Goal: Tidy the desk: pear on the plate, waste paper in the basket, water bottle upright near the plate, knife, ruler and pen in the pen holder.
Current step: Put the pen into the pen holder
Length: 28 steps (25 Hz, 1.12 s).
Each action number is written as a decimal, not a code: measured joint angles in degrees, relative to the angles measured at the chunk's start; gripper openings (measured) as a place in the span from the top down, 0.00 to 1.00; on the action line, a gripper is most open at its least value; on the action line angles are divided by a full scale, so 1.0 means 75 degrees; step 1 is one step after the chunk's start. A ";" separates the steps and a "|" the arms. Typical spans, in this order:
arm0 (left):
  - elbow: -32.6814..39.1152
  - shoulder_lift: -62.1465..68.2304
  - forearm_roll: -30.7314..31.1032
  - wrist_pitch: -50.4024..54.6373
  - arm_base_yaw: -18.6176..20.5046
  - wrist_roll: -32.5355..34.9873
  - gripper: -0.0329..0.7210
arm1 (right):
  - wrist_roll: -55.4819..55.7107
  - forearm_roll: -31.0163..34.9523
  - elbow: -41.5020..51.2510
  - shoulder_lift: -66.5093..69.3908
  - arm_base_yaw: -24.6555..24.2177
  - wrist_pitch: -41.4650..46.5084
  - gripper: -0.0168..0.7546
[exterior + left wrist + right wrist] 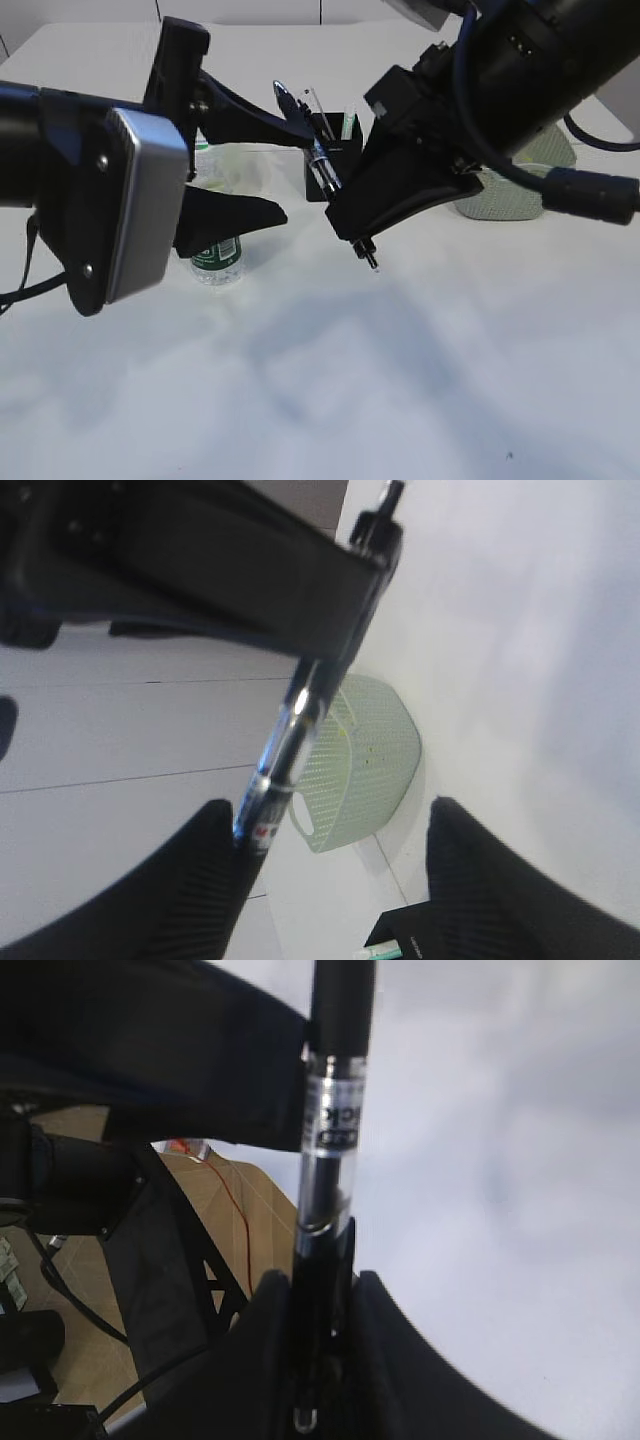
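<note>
The left gripper grabs the pen by its exposed body (313, 150) next, since my right gripper's fingers cover the pen's end with the clip.
My right gripper (347, 208) is shut on the pen (322, 165), a clear-and-black pen held slanted above the table in front of the black pen holder (338, 158). The right wrist view shows the pen (330, 1160) clamped between the right gripper's (322, 1360) fingers. My left gripper (290, 170) stands open around the pen's upper end. In the left wrist view the pen (285, 750) touches one finger (190, 880) of the left gripper (335, 870). The water bottle (217, 258) stands upright by the pale-green plate (240, 165). Pear, waste paper, knife and ruler are not clearly visible.
The sage-green basket (505, 195) sits at the right behind the right arm and appears in the left wrist view (365, 765). A green-and-white item (347, 126) sticks out of the pen holder (415, 940). White tabletop (380, 380) spreads in front.
</note>
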 joint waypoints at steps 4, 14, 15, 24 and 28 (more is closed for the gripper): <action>-0.0042 0.0107 0.0031 0.0316 -0.0249 0.0000 0.39 | 0.0015 0.0000 -0.0110 0.0108 0.0000 0.0015 0.84; -0.0528 0.0334 0.0183 0.0632 -0.0313 0.0014 0.39 | 0.0001 0.0298 -0.0207 0.0130 0.0000 0.0001 0.84; -0.0636 0.0404 0.0183 0.0632 -0.0313 0.0014 0.39 | 0.0001 0.0298 -0.0207 0.0130 0.0000 0.0001 0.84; -0.0797 0.0645 0.0236 0.0643 -0.0313 0.0014 0.39 | -0.0012 0.0298 -0.0207 0.0130 0.0000 0.0001 0.84; -0.0797 0.0645 0.0236 0.0643 -0.0313 0.0014 0.41 | -0.0012 0.0298 -0.0207 0.0130 0.0000 0.0001 0.84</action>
